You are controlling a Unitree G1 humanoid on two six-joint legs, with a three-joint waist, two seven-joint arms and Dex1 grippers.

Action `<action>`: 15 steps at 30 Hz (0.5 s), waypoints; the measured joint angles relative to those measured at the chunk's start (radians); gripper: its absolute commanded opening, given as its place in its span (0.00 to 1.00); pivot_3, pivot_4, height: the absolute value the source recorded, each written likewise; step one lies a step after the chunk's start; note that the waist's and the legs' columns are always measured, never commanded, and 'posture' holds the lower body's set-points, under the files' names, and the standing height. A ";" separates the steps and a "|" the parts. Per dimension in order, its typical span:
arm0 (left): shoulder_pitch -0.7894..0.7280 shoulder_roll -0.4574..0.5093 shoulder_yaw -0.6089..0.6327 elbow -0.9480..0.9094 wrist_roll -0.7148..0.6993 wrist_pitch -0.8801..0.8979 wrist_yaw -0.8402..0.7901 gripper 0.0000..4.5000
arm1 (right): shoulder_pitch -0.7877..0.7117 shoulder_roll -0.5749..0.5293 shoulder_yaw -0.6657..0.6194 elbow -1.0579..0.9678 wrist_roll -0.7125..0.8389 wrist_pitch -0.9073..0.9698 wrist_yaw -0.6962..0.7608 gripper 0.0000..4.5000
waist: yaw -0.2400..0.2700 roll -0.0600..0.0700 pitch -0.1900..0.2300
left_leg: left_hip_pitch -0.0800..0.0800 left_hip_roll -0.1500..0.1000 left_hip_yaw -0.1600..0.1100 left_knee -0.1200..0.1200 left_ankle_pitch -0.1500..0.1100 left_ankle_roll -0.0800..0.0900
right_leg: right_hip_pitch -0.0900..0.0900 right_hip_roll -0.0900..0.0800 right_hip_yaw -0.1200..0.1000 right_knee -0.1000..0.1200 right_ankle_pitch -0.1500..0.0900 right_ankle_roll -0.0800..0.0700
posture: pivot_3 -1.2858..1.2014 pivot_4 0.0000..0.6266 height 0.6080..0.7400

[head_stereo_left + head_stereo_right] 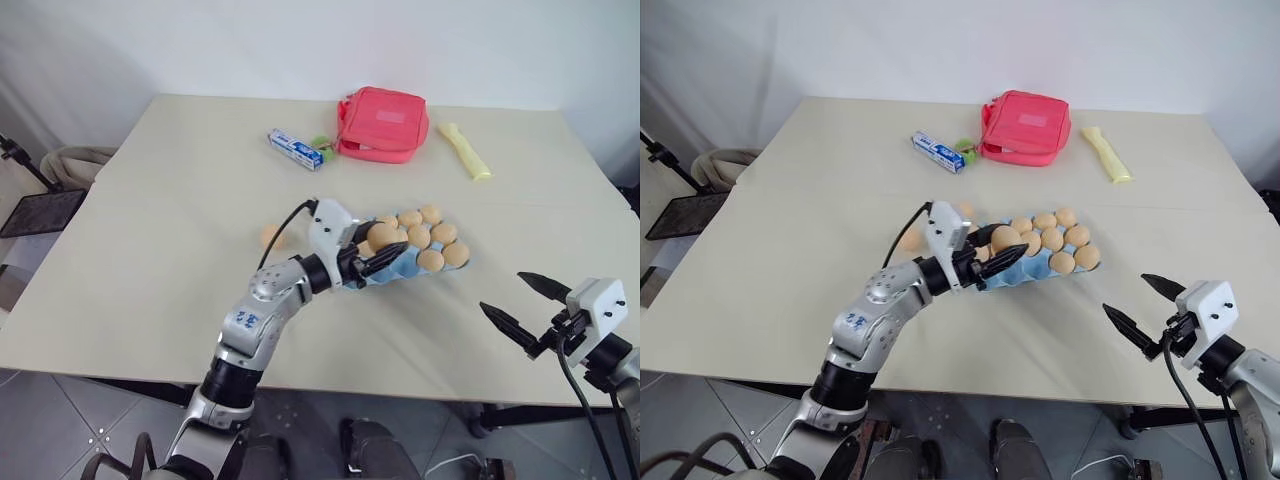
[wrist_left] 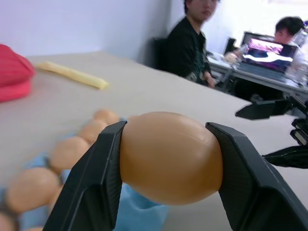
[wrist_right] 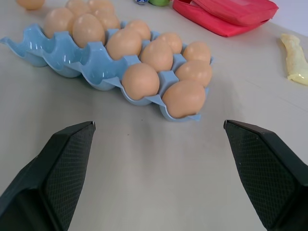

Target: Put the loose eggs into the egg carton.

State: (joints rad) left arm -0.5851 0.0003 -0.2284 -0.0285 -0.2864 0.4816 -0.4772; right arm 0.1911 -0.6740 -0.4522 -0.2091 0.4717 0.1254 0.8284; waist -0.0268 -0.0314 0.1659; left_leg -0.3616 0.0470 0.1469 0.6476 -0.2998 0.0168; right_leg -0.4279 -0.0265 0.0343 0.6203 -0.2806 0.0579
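Observation:
The held egg still hangs above the cups, so it is too early to release it; my left gripper should first move the egg about 5 cm across, toward the empty cup beside the eggs in the row nearest me, and lower it about 3 cm.
My left gripper [image 1: 385, 243] is shut on a tan-orange egg [image 2: 171, 156] and holds it just above the left end of the light blue egg carton [image 3: 96, 65]. Several eggs sit in the carton's cups, mostly toward its right end [image 1: 432, 238]. Some cups at the left end are bare [image 3: 26, 41]. Two loose eggs [image 1: 270, 236] lie on the table left of the carton, behind my left arm. Near the table's front right edge my right gripper [image 1: 522, 300] stands open with nothing between its fingers, pointing at the carton.
At the back of the beige table [image 1: 160, 260] lie a red zip pouch [image 1: 385, 122], a blue-and-white tube [image 1: 295, 148], a small green thing [image 1: 320, 142] and a yellow strip [image 1: 465, 150]. Two people [image 2: 192, 43] sit at a desk beyond the table.

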 measured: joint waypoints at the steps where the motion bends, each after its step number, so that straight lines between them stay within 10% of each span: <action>1: -0.014 -0.007 -0.008 0.021 0.004 0.000 -0.003 0.53 | 0.002 0.003 -0.001 -0.001 0.000 -0.002 -0.001 1.00 | 0.000 0.000 0.000 | 0.000 0.000 0.000 0.000 0.000 0.000 | 0.000 0.000 0.000 0.000 0.000 0.000 | 0.52 0.24 1.00; 15: -0.200 -0.103 -0.016 0.414 0.074 -0.154 -0.022 0.53 | 0.062 0.032 -0.023 -0.026 -0.001 -0.024 -0.031 1.00 | 0.001 0.000 0.000 | -0.007 0.000 -0.002 0.000 -0.001 0.001 | -0.005 0.000 -0.001 -0.002 0.000 0.001 | 0.52 0.24 1.00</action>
State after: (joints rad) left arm -0.7853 -0.1026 -0.2442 0.3859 -0.2127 0.3278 -0.4991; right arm 0.2532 -0.6424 -0.4755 -0.2348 0.4705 0.1019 0.7975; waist -0.0261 -0.0316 0.1662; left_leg -0.3684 0.0468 0.1454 0.6475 -0.3008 0.0179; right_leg -0.4325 -0.0264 0.0334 0.6179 -0.2805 0.0591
